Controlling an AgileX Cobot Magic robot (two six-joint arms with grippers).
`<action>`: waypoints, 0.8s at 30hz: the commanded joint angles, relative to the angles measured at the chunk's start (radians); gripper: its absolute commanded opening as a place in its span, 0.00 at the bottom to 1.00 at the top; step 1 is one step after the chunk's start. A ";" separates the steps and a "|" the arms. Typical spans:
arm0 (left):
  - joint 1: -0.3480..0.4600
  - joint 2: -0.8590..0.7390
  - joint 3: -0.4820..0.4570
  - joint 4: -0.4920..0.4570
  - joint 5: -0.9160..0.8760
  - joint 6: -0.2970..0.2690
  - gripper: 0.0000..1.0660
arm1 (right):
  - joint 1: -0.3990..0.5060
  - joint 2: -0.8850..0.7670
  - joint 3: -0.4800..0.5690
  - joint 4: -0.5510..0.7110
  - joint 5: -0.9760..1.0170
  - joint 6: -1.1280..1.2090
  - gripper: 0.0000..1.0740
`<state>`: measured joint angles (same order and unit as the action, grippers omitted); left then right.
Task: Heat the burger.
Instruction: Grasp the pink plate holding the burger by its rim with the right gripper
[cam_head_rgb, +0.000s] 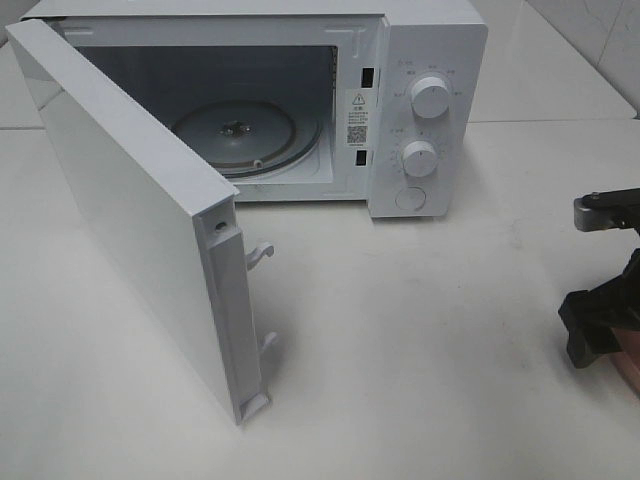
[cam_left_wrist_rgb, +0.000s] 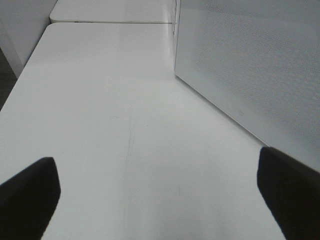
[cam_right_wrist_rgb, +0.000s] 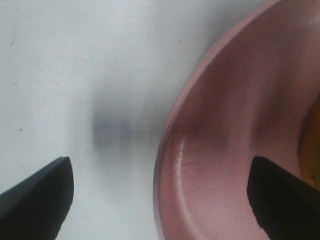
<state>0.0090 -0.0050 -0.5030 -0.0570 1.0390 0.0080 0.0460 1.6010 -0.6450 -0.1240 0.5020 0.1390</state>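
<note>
The burger (cam_right_wrist_rgb: 313, 145) sits loose on the pink plate, so my right gripper should grab the plate by its bare rim (cam_right_wrist_rgb: 167, 132) next and keep it level to heat the burger.
The burger (cam_right_wrist_rgb: 313, 145) shows only as a golden-brown sliver at the edge of the right wrist view, resting on a salmon-pink plate (cam_right_wrist_rgb: 220, 150). My right gripper (cam_right_wrist_rgb: 160, 200) hangs open astride the plate's rim, with one finger over the bare table and the other over the plate's inside. In the exterior view the right gripper (cam_head_rgb: 597, 325) is at the far right edge, beside a reddish strip of the plate (cam_head_rgb: 630, 368). My left gripper (cam_left_wrist_rgb: 160, 200) is open and empty, low over the white table next to the microwave's door (cam_left_wrist_rgb: 250, 65).
A white microwave (cam_head_rgb: 430, 110) stands at the back with its cavity open and an empty glass turntable (cam_head_rgb: 245, 135) inside. Its door (cam_head_rgb: 130, 220) swings out to the left, reaching far over the table (cam_head_rgb: 420, 350).
</note>
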 joint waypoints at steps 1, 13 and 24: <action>0.000 -0.020 0.003 0.003 -0.001 -0.008 0.94 | -0.008 0.048 0.001 -0.014 -0.032 0.004 0.82; 0.000 -0.020 0.003 0.003 -0.001 -0.008 0.94 | -0.008 0.123 0.001 -0.027 -0.064 0.005 0.78; 0.000 -0.020 0.003 0.003 -0.001 -0.008 0.94 | -0.008 0.123 0.001 -0.035 -0.045 0.025 0.21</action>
<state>0.0090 -0.0050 -0.5030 -0.0570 1.0390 0.0080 0.0430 1.7110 -0.6500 -0.1740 0.4530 0.1490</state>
